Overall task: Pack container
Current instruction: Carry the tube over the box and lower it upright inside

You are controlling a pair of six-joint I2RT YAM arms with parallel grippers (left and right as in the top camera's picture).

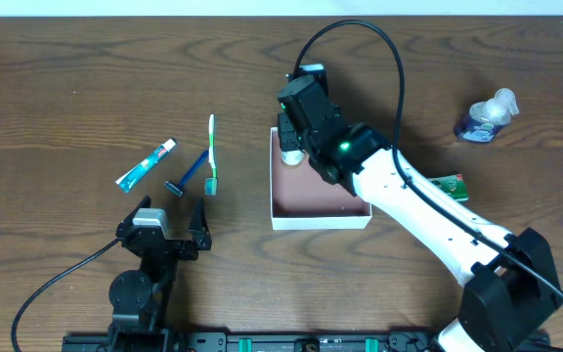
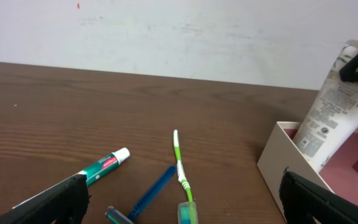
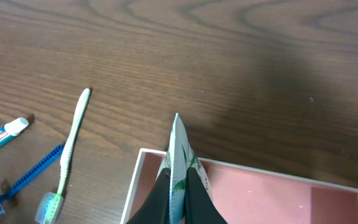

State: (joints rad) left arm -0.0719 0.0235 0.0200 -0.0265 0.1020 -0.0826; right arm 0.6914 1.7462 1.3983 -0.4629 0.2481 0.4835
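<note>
The robot's right gripper is ready to open now: the tube's lower end (image 1: pixel 292 157) is below the gripper's fingers and between the container's sides, so the tube would rest inside if let go.
The container (image 1: pixel 321 222), a shallow white-walled box with a pinkish floor, sits mid-table. My right gripper (image 3: pixel 178 174) is shut on a white tube with green print (image 3: pixel 178 140), holding it upright over the container's far left corner (image 3: pixel 143 155). The tube (image 2: pixel 331 118) also stands above the container wall (image 2: pixel 278 168) in the left wrist view. My left gripper (image 1: pixel 172 213) is open and holds nothing, near the front edge. Just beyond it lie a toothpaste tube (image 1: pixel 146 164), a blue razor (image 1: pixel 189 174) and a green-white toothbrush (image 1: pixel 211 152).
A blue-and-white bottle (image 1: pixel 487 117) stands at the far right. A small green packet (image 1: pixel 450 184) lies beside the right arm. A black cable loops over the table behind the container.
</note>
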